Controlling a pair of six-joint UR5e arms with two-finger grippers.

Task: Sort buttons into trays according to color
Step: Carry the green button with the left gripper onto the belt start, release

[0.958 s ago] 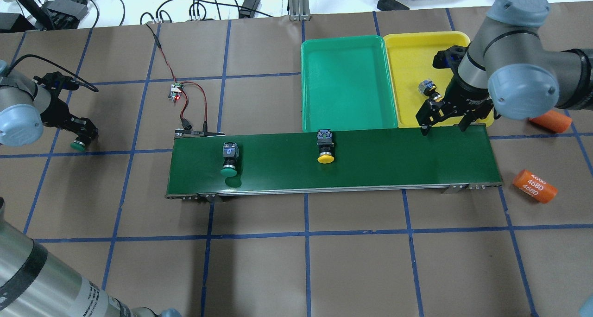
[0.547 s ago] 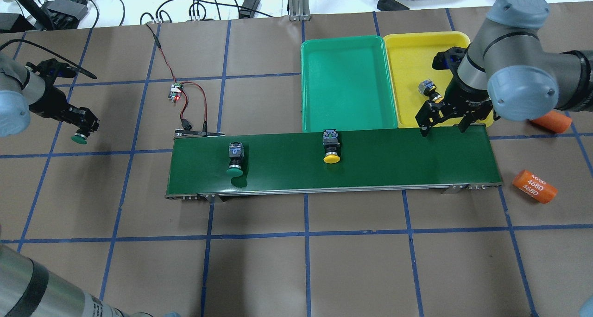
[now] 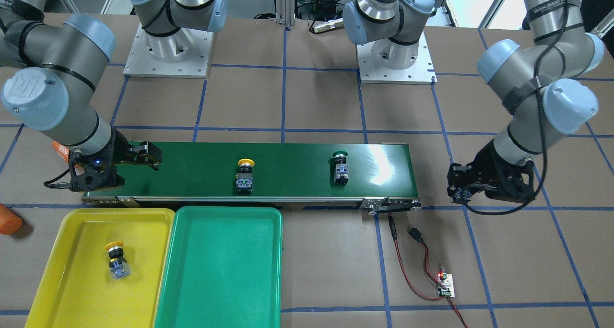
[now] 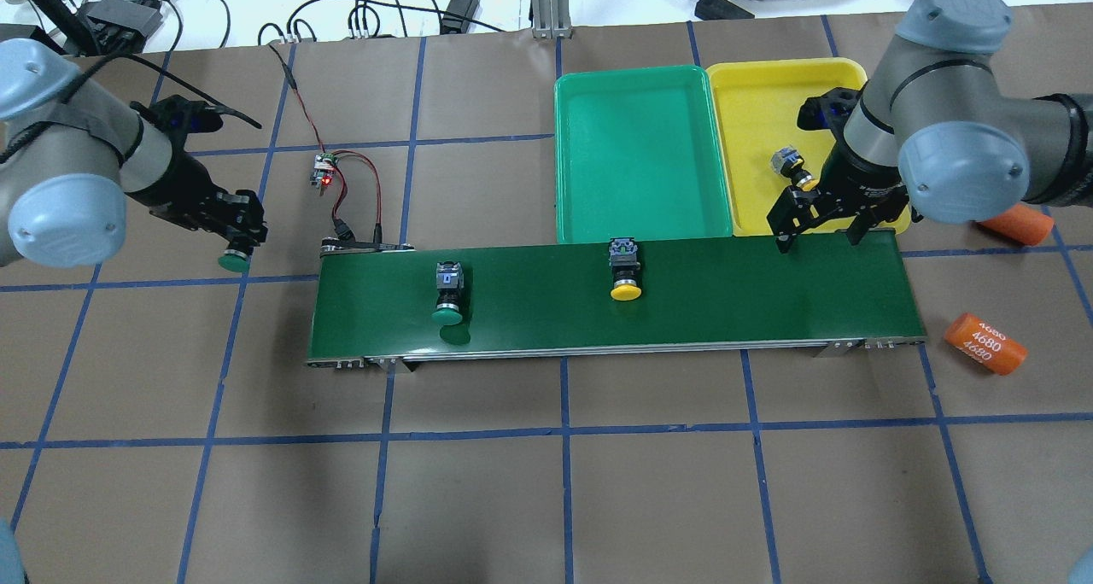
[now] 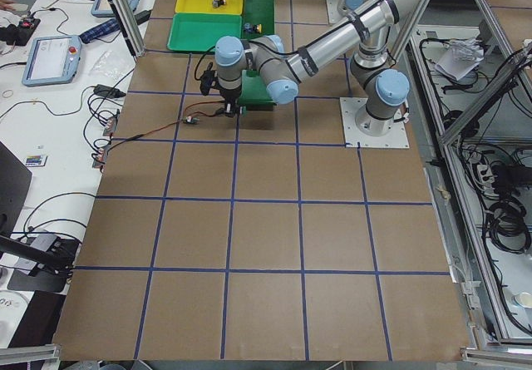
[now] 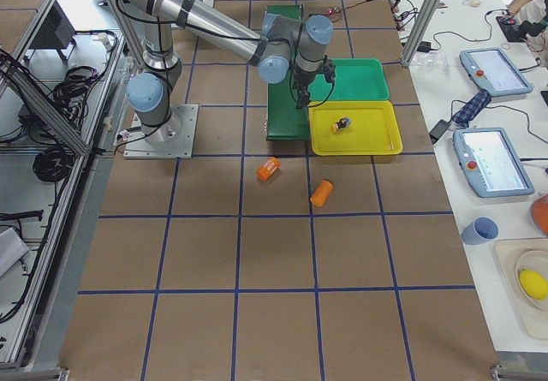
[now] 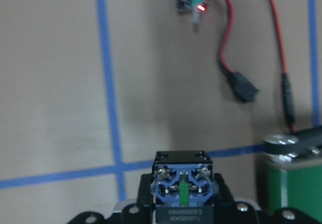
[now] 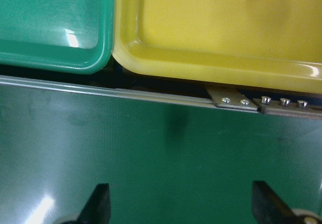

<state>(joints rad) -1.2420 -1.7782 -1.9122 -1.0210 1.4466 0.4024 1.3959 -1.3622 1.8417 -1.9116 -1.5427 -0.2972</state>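
My left gripper should keep the green-capped button and move it about 7 cm across, over the belt's end, and about 1 cm down before letting go, as it still hangs over the table outside the belt's end.
My left gripper [image 4: 236,244] is shut on a green-capped button [image 4: 232,262] and holds it just left of the conveyor belt's [image 4: 726,294] left end. The left wrist view shows its blue-grey contact block [image 7: 182,191]. My right gripper [image 4: 817,239] is open and empty over the belt's right end, by the yellow tray [image 4: 756,114]; its fingertips [image 8: 98,204] show in the right wrist view. A green-capped button [image 4: 447,298] and a yellow-capped button [image 4: 625,277] lie on the belt. Another yellow-capped button [image 4: 790,166] lies in the yellow tray. The green tray [image 4: 640,153] holds nothing.
Two orange cylinders marked 4680 [image 4: 984,342] [image 4: 1016,223] lie right of the belt. A small circuit board with red and black wires [image 4: 323,170] sits behind the belt's left end. The two trays stand side by side against the belt's far edge.
My left arm has swung right toward the belt's left end with the green button in its grip. Both buttons on the belt have moved right. The right gripper has stayed put.
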